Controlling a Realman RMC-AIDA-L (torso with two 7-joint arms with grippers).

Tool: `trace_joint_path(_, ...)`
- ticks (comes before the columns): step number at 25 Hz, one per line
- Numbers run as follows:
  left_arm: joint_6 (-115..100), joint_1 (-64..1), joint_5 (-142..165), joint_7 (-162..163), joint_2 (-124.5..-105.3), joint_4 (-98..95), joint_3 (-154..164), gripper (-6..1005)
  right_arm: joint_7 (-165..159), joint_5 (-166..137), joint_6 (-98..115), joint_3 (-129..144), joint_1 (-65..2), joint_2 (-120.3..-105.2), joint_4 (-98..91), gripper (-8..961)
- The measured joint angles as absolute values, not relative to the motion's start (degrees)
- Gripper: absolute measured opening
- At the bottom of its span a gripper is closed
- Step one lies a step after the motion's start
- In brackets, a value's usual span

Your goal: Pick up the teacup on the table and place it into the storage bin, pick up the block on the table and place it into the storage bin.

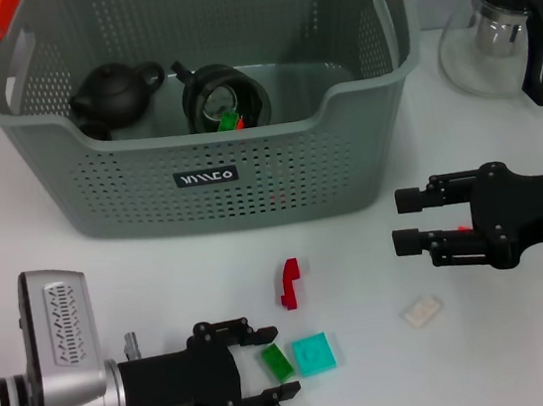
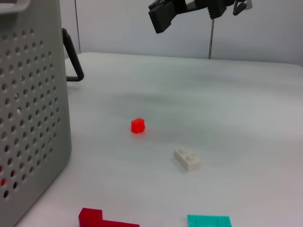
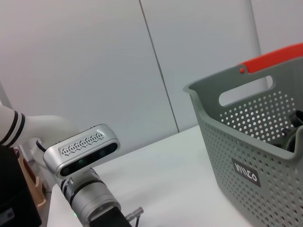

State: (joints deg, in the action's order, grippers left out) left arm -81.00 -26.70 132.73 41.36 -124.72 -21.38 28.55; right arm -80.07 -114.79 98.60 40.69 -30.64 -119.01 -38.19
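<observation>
The left gripper should close on the green block (image 1: 276, 363) now, as its fingers are beside both ends of the block. Closing now would hold it.
The storage bin (image 1: 101, 200) stands at the back of the table and is also seen in the wrist views (image 2: 28, 118) (image 3: 246, 146). Inside it lie a black teapot (image 1: 117, 91) and a dark-rimmed glass vessel (image 1: 223, 97); I cannot tell whether that vessel is the teacup. No teacup shows on the table. A small green block (image 1: 276, 363) lies between the fingertips of my open left gripper (image 1: 283, 361), near the front edge. My right gripper (image 1: 399, 221) hovers open at the right, holding nothing, and also appears in the left wrist view (image 2: 163, 14).
Loose blocks lie on the table: a red one (image 1: 288, 283) (image 2: 102, 218), a teal one (image 1: 313, 354) (image 2: 208, 221), a white one (image 1: 422, 311) (image 2: 188, 158), and a small red cube (image 2: 138, 125). A glass kettle with a black handle (image 1: 504, 27) stands back right.
</observation>
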Motion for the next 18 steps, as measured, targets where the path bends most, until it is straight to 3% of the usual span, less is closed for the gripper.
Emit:
trace_joint_path(8,-80.98,-26.72,132.55,38.95,-124.72,-21.28,28.44,644,-80.07,-114.82,97.94,40.69,-30.84,-119.0,-37.98,593)
trace_joint_path(18,-81.0,-26.89,132.71,39.19,-124.65,-21.87,28.34,435,-80.07,-114.78,97.9,40.69,-30.99,-119.0,-38.26,593)
